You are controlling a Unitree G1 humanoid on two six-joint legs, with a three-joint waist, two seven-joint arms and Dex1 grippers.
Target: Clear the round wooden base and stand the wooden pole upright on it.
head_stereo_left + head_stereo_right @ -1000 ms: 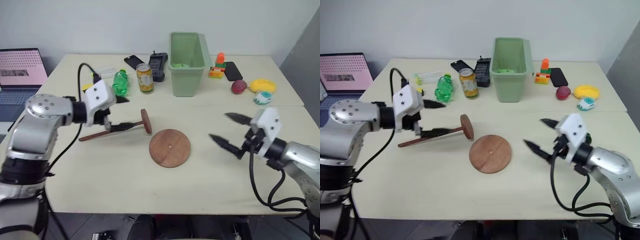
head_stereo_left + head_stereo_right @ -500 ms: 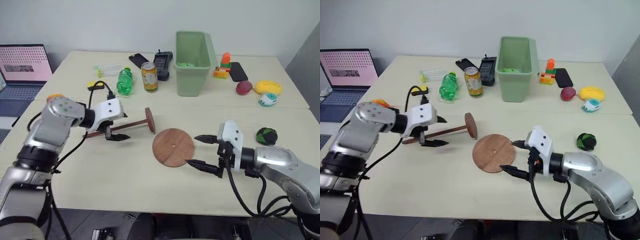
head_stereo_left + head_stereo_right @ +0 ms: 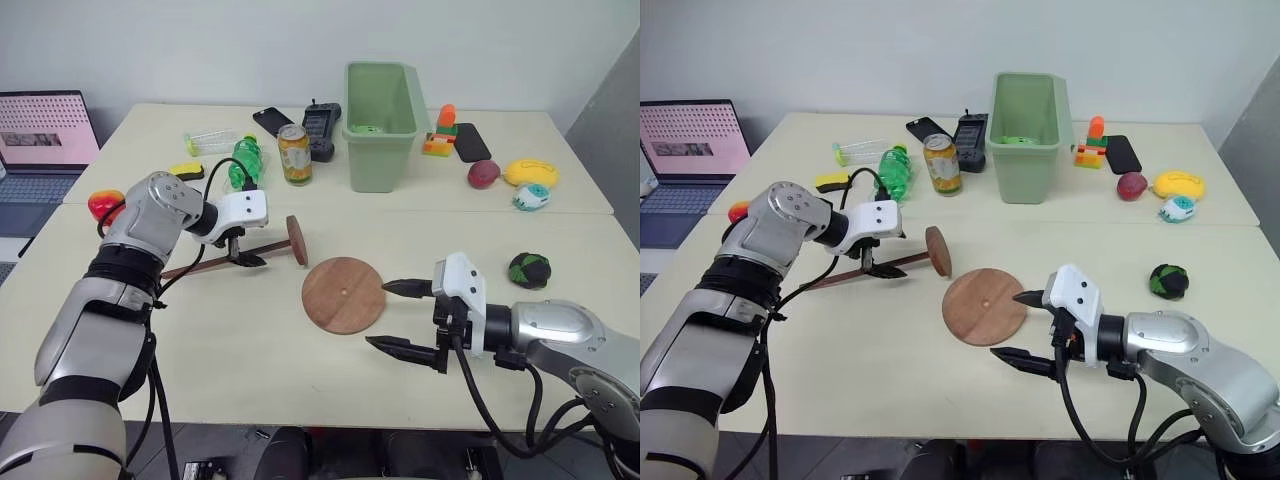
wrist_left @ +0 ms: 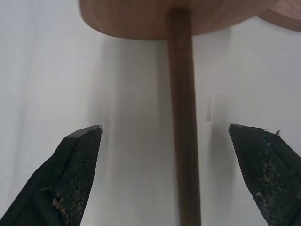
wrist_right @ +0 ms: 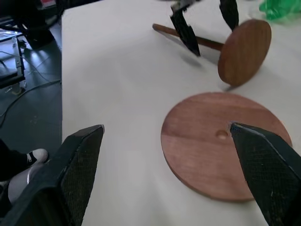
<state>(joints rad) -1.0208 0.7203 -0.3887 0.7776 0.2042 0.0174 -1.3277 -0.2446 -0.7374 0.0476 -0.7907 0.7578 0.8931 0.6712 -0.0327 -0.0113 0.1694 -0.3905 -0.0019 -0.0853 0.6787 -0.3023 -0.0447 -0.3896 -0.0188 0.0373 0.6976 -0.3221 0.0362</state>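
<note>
The wooden rod runs between my left gripper's fingers, which are near the table, so my left gripper closes next.
The round wooden base lies flat at the table's middle with nothing on it, its small centre hole showing. The wooden pole lies on its side to the base's left, its end disc on edge nearest the base. My left gripper points down over the rod, open. In the left wrist view the rod runs between the two fingers without touching either. My right gripper is open and empty, level, at the base's right edge. Its far fingertip reaches just over the rim.
A green bin, a soda can, a green bottle, phones and small toys stand along the far side. A dark-green ball sits beyond my right arm. A laptop is at far left.
The camera has shifted. My left gripper came forward and down until its fingers straddle the rod. My right gripper swung in from the right to the base's edge. Pole and base have not moved.
</note>
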